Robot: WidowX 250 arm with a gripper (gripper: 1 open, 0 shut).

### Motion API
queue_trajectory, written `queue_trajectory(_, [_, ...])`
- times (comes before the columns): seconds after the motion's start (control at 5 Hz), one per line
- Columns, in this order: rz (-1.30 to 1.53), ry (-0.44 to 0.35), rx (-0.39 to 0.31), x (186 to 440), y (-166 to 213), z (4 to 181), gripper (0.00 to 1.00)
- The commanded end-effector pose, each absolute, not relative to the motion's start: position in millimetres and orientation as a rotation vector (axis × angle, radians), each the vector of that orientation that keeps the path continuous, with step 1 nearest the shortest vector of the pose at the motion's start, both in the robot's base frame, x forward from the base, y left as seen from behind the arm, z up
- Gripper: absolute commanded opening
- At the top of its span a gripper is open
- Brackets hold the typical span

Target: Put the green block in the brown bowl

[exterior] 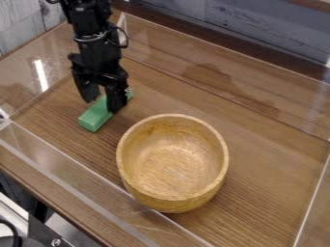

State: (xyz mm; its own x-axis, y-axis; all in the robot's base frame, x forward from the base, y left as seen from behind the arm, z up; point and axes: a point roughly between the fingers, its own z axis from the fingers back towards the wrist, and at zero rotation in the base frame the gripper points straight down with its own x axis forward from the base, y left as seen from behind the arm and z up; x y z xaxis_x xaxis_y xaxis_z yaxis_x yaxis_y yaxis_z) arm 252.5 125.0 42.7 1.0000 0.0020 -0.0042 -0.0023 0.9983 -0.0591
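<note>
My gripper is to grab the green block (92, 120) next by the middle of its bar (110, 99), to put it in the brown bowl.
The green block (92, 120) lies flat on the wooden table, left of the brown bowl (173, 161). My black gripper (99, 99) hangs straight down over the block's far end, open, one finger on each side of the bar. The fingertips are low, close to the block, and nothing is held. Part of the block's far end is hidden behind the fingers. The bowl is upright and empty, its thick rim a short way to the block's right.
Clear plastic walls (52, 193) enclose the wooden table (258, 116) along the front and left. A grey board wall runs along the back.
</note>
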Motion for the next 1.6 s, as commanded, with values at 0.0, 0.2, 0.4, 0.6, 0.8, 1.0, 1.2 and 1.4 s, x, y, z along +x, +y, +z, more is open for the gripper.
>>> queue_trajectory(0.0, [0.022,-0.035,-0.044,261.5,134.5,54.0,1.0])
queue_trajectory(0.2, [0.03,-0.028,-0.053,262.9,135.1,53.6,1.0])
queue_trajectory(0.4, [0.036,-0.022,-0.06,264.4,135.7,52.6,1.0])
queue_trajectory(0.6, [0.041,-0.015,-0.068,265.4,136.3,51.4,1.0])
queue_trajectory(0.8, [0.046,-0.009,-0.074,266.1,136.7,49.6,1.0])
queue_trajectory(1.0, [0.052,-0.001,-0.082,266.6,137.0,47.9,1.0])
queue_trajectory(1.2, [0.061,0.008,-0.08,265.6,140.5,39.3,1.0])
queue_trajectory(1.4, [0.07,0.018,-0.082,264.7,142.5,32.4,1.0])
